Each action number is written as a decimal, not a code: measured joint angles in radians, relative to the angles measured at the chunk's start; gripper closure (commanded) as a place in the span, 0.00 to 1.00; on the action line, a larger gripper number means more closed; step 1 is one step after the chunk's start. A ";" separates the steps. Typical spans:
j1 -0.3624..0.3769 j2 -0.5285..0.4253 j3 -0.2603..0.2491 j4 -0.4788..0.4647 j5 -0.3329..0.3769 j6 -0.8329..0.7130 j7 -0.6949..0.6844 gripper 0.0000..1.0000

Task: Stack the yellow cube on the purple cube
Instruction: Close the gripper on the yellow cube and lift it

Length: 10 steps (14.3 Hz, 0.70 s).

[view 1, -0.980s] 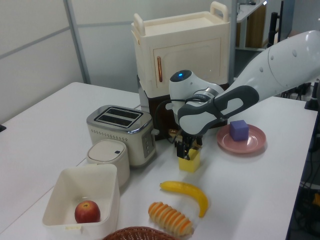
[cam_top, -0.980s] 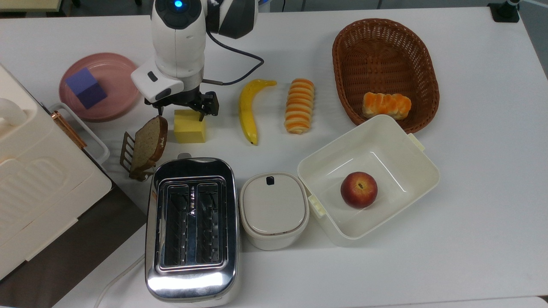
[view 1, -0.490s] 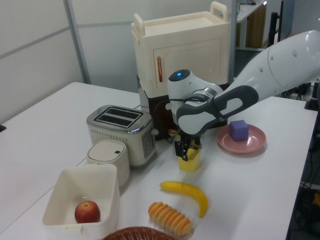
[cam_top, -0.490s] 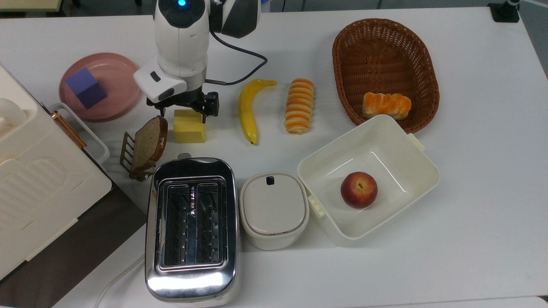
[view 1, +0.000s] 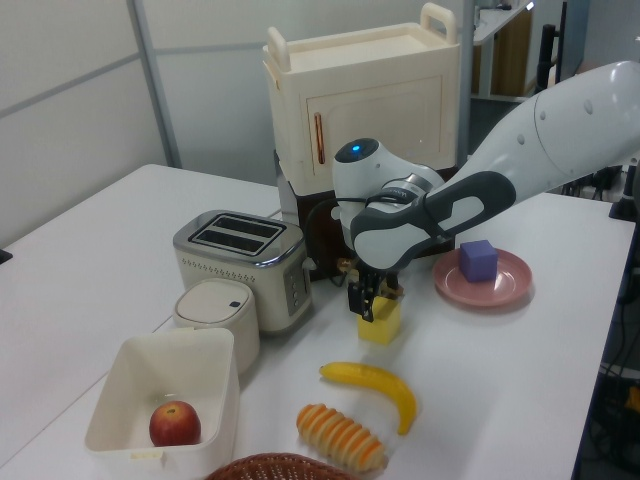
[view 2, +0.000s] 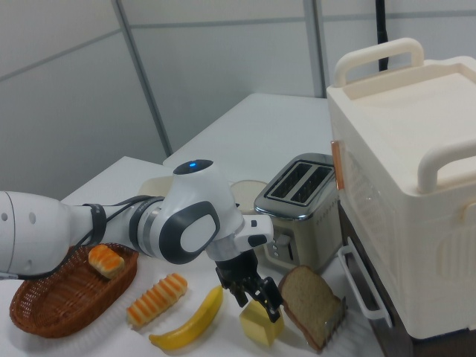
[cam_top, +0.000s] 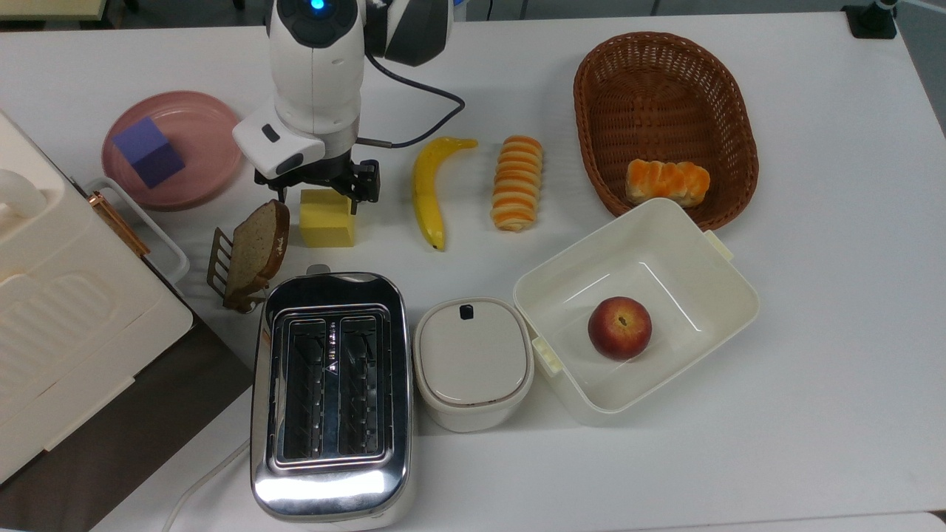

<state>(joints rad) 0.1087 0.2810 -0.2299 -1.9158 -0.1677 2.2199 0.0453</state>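
The gripper grabs the yellow cube by its top half [view 1: 386,311] next, so its base stays free to sit on the purple cube [view 1: 478,260].
The yellow cube [cam_top: 327,219] [view 1: 380,322] [view 2: 260,325] rests on the white table, between a bread slice and a banana. My gripper [cam_top: 318,196] [view 1: 371,303] [view 2: 259,304] hangs open just over the cube's far edge, a finger to either side of it. In the top view one finger shows over the cube's far right corner; the other shows just left of the cube. The purple cube [cam_top: 149,152] [view 1: 478,260] lies on a pink plate [cam_top: 201,112] [view 1: 508,294] at the top view's left, apart from the gripper.
Beside the yellow cube stand a bread slice [cam_top: 257,247] in a rack and a banana [cam_top: 429,188]. A toaster [cam_top: 330,384] is in front; a striped roll [cam_top: 517,181], a basket [cam_top: 665,89], a white box [cam_top: 709,273] with an apple and a cream cabinet [cam_top: 66,325] surround them.
The arm has shifted slightly to the left in the left view, and the gripper sits at the same height. The yellow cube has not moved.
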 measured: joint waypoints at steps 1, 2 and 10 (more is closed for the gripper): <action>0.000 0.005 0.000 -0.001 0.000 0.000 0.000 0.00; -0.001 0.012 0.000 -0.001 -0.001 0.000 0.000 0.00; -0.005 0.053 -0.001 0.005 -0.019 0.014 0.001 0.90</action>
<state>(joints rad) 0.1040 0.3340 -0.2310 -1.9109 -0.1864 2.2337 0.0459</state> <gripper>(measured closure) 0.366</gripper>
